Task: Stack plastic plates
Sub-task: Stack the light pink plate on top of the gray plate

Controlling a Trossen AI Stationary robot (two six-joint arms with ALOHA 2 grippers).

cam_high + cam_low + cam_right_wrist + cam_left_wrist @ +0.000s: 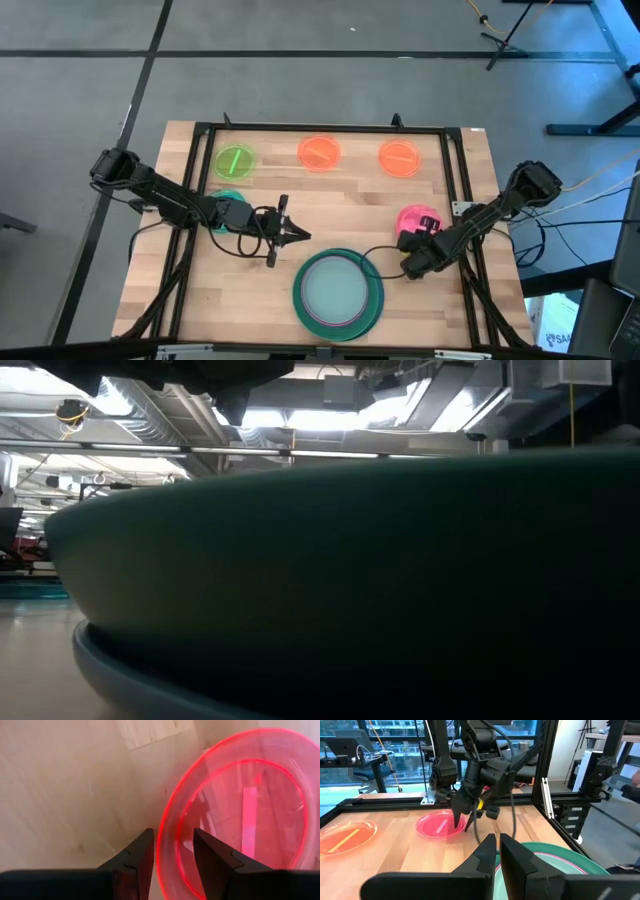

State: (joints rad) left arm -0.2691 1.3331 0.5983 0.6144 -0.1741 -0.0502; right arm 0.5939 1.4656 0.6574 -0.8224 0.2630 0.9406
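Note:
The pink plate needs to go on the stack, so my right gripper will take hold of it by its rim [167, 820] next.
A stack [338, 290] sits near the table's near edge: a large green plate with a magenta and a pale teal plate on it. In the low view its green rim [340, 570] fills the picture, with a blue rim [100, 665] beneath. Small neon green [235, 160] and two orange plates [319, 152] [399, 157] lie along the far side. A teal plate [228, 203] lies under my left arm. My left gripper [300, 237] [497, 847] is shut, just left of the stack. My right gripper [420, 242] [172, 852] is open, pointing down over the pink plate [417, 218] [440, 825]. My right gripper straddles the pink plate's rim [172, 835] on the side toward the table's near edge, one finger [212, 855] inside the dish and one [137, 857] outside. It comes from above, pointing down. The plate lies flat on the table. I cannot tell whether the fingers touch it.
A black frame [330, 128] borders the tabletop on the far, left and right sides. Cables [375, 255] trail from both wrists over the wood. Bare wood shows between the far row of small plates and the stack.

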